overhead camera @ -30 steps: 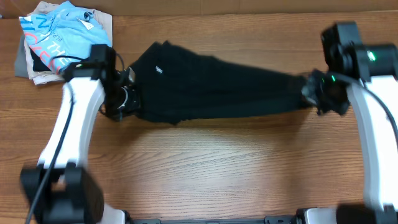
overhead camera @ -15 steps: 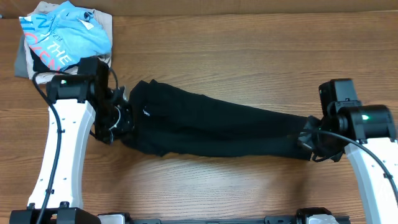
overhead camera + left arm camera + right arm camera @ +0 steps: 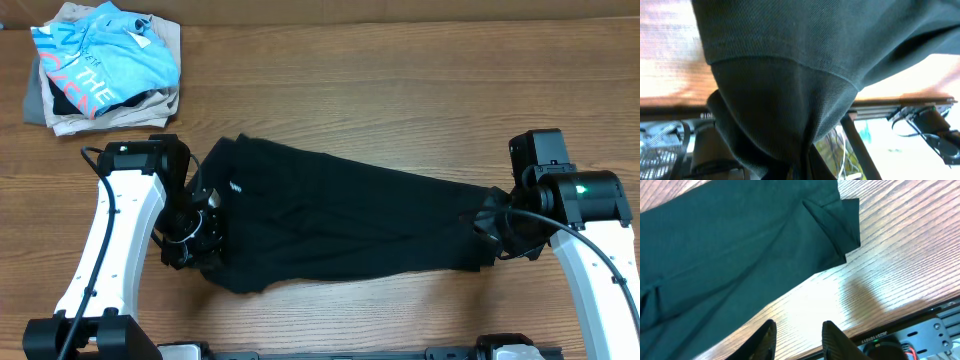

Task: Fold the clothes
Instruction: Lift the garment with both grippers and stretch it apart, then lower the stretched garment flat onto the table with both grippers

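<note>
The robot's right gripper will next grab the black garment [image 3: 340, 225] by its end away from the logo. Then both grippers can straighten it between them for folding.
The black garment [image 3: 340, 225] lies stretched left to right across the wooden table, its small white logo [image 3: 234, 187] near the left end. My left gripper [image 3: 203, 232] is shut on the garment's left end. In the left wrist view the dark fabric [image 3: 790, 75] hangs bunched down into the jaws and hides the fingers. My right gripper [image 3: 488, 235] is at the garment's right end. In the right wrist view it [image 3: 799, 342] is open and empty over bare wood, and the garment [image 3: 730, 250] lies flat just ahead of the fingertips.
A pile of folded clothes [image 3: 60, 115] sits at the back left corner, with a light blue shirt with coral lettering [image 3: 110, 55] on top. Bare table wood [image 3: 400, 90] runs behind the garment. The table's front edge [image 3: 920, 322] is close to the right gripper.
Both arms moved toward the table's front, dragging the garment with them and laying it down. The right gripper has opened and let go of the garment's right end.
</note>
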`<state>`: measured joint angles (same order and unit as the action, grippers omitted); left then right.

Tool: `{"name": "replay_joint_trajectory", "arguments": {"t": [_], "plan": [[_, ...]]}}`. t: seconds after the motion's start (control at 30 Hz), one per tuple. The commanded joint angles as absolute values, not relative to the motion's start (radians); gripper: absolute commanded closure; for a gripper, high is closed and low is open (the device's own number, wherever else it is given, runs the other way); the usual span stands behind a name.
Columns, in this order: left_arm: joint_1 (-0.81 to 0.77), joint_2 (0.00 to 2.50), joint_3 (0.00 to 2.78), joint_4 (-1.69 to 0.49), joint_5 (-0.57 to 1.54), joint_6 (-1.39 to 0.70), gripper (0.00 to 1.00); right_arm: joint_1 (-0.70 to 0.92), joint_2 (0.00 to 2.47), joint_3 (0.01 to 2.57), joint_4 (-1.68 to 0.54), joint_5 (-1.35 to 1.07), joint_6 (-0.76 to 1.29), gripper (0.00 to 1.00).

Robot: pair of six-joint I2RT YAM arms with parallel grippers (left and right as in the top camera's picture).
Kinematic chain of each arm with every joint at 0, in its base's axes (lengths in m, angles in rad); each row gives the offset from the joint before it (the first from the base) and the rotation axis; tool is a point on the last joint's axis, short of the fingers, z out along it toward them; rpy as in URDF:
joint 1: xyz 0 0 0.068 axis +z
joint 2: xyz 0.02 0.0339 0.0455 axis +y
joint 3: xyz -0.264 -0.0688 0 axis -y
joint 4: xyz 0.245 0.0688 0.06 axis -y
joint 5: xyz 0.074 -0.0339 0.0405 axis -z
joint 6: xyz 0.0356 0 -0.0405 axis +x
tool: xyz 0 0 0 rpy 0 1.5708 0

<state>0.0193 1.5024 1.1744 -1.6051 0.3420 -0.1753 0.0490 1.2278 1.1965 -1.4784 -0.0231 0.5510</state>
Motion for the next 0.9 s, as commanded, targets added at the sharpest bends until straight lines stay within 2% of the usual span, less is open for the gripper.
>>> {"name": "replay_joint_trajectory", "arguments": {"t": [0.0, 0.03, 0.07, 0.17, 0.27, 0.57, 0.87], "plan": [[0.012, 1.475, 1.171, -1.619, 0.366, -0.149, 0.87, 0.049, 1.212, 1.233, -1.459, -0.028, 0.551, 0.53], [0.012, 1.470, 1.171, -1.618, 0.365, -0.149, 0.79, 0.049, 1.212, 1.238, -1.447, -0.028, 0.551, 0.37], [0.012, 1.464, 1.171, -1.617, 0.361, -0.149, 0.66, 0.049, 1.212, 1.242, -1.425, -0.028, 0.550, 0.27], [0.012, 1.460, 1.171, -1.615, 0.331, -0.150, 0.00, 0.049, 1.215, 1.242, -1.357, -0.028, 0.550, 0.10], [0.012, 1.460, 1.171, -1.590, 0.332, -0.150, 0.00, 0.049, 1.234, 1.242, -1.308, -0.028, 0.547, 0.03], [0.013, 1.484, 1.171, -1.212, 0.332, -0.181, 0.00, 0.049, 1.408, 1.242, -1.204, -0.028, 0.546, 0.03], [0.012, 1.699, 1.173, -0.908, 0.332, -0.130, 0.00, 0.049, 1.579, 1.242, -1.146, -0.027, 0.543, 0.03]]}}
